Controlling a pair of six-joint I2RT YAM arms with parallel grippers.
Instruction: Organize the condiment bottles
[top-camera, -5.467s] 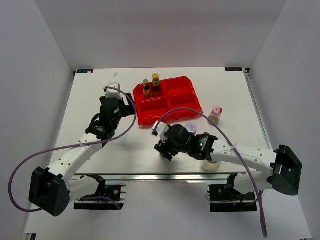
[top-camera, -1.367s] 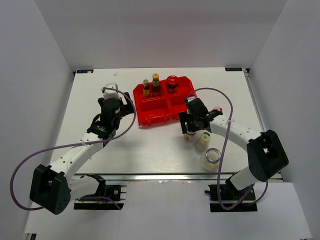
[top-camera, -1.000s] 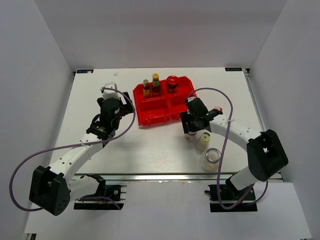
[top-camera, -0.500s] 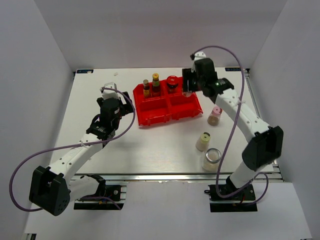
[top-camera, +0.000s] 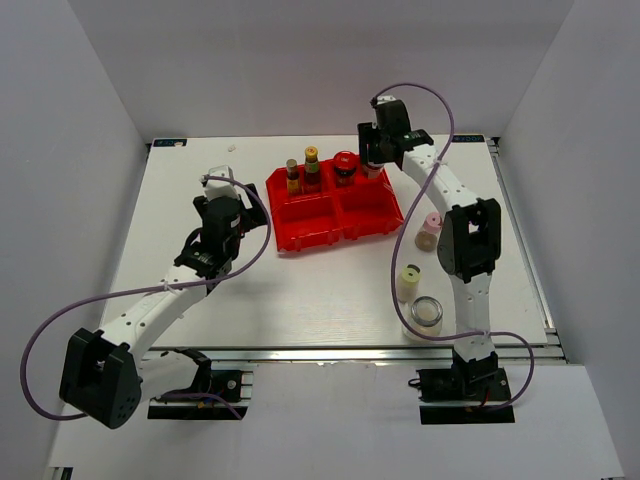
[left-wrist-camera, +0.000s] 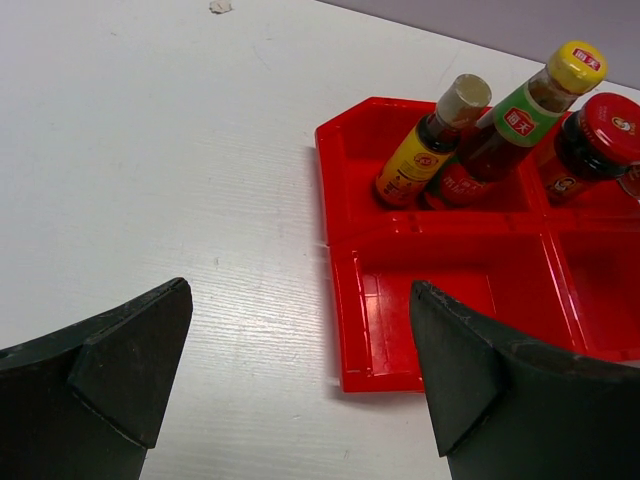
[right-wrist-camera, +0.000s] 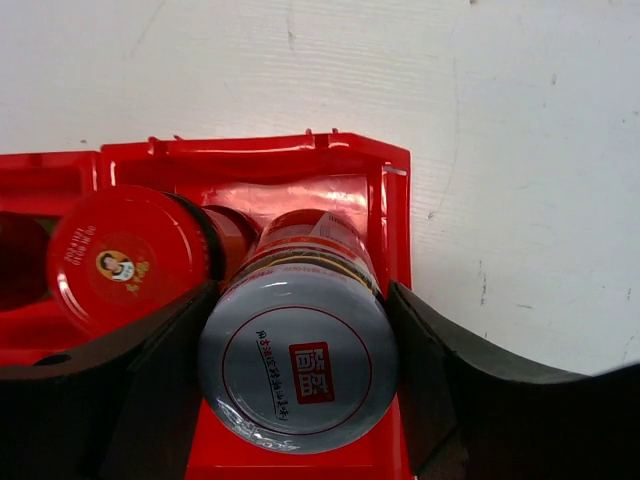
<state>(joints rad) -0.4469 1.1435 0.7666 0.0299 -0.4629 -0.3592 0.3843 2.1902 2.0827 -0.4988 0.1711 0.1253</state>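
Observation:
My right gripper holds the silver-lidded glass jar above the free space beside the red-lidded jar. It needs to keep holding the jar and lower it about 7 cm until the jar is on the bottom of the red tray, and only then let go.
My right gripper (right-wrist-camera: 296, 372) is shut on a silver-lidded glass jar (right-wrist-camera: 300, 340), which it holds above the back right compartment of the red tray (right-wrist-camera: 396, 205), over the free space right beside the red-lidded jar (right-wrist-camera: 122, 255). In the top view the right gripper (top-camera: 375, 160) reaches over that corner. Two slim sauce bottles (top-camera: 293, 176) (top-camera: 312, 164) stand in the back left compartment. A pink-capped shaker (top-camera: 431, 229), a cream-capped shaker (top-camera: 408, 282) and another silver-lidded jar (top-camera: 427, 314) stand on the table. My left gripper (left-wrist-camera: 300, 350) hangs open and empty, left of the tray (left-wrist-camera: 440, 290).
The tray's two front compartments (top-camera: 340, 218) hold nothing. The table's white surface (top-camera: 300, 290) lies between the tray and the near edge. White walls enclose the table on three sides. A purple cable (top-camera: 250, 255) loops beside the left arm.
Over the last second my right gripper carried the silver-lidded jar from the table in front of the tray to a spot above the tray's back right compartment. The left arm has stayed still.

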